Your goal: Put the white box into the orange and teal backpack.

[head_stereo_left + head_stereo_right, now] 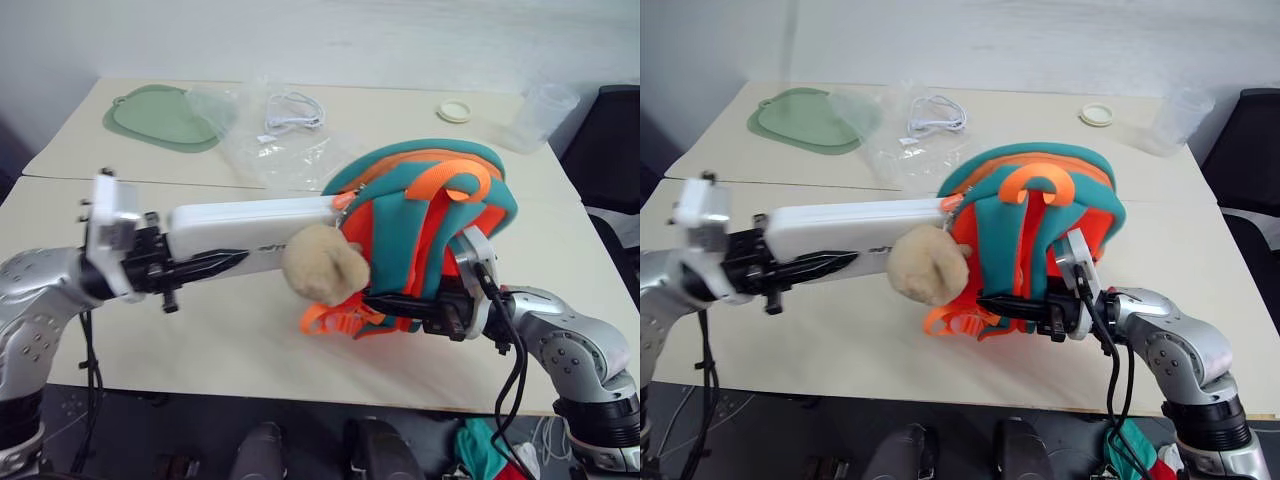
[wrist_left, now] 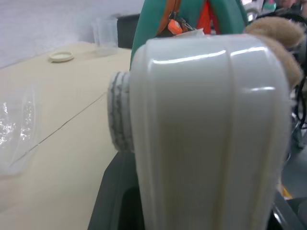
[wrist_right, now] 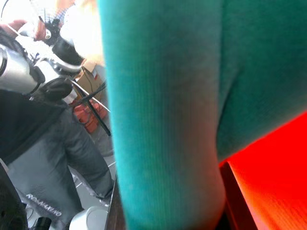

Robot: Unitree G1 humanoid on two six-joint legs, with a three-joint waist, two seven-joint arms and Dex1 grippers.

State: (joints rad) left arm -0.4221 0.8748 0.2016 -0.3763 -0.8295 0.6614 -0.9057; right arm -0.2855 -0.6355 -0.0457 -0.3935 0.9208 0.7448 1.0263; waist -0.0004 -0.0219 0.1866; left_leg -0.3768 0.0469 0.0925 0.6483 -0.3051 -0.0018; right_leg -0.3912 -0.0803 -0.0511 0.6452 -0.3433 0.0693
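Observation:
I should move the box in with my left gripper, because the white box (image 1: 250, 228) is almost wholly outside the backpack's zippered opening (image 1: 348, 198) and would drop if I opened now.
The orange and teal backpack (image 1: 420, 175) is held up off the table, its straps facing me. My right gripper (image 1: 392, 304) is shut on its lower part, and a teal strap (image 3: 163, 120) lies right in front of that wrist's camera. My left gripper (image 1: 232, 260) is shut on the near end of the long white box (image 1: 250, 228). It holds the box level and pointed at the backpack. The box's far end is inside the backpack's open zipper, by the orange zipper pull (image 1: 343, 201). The beige plush charm (image 1: 322, 265) hangs in front of that end.
At the back of the table lie a pale green mat (image 1: 160, 117), a clear plastic bag with a white cable (image 1: 285, 130), a white lid (image 1: 453, 111) and a clear cup (image 1: 540, 115). A black chair (image 1: 612, 130) stands at the right. A person's legs (image 3: 53, 143) are on my side of the table.

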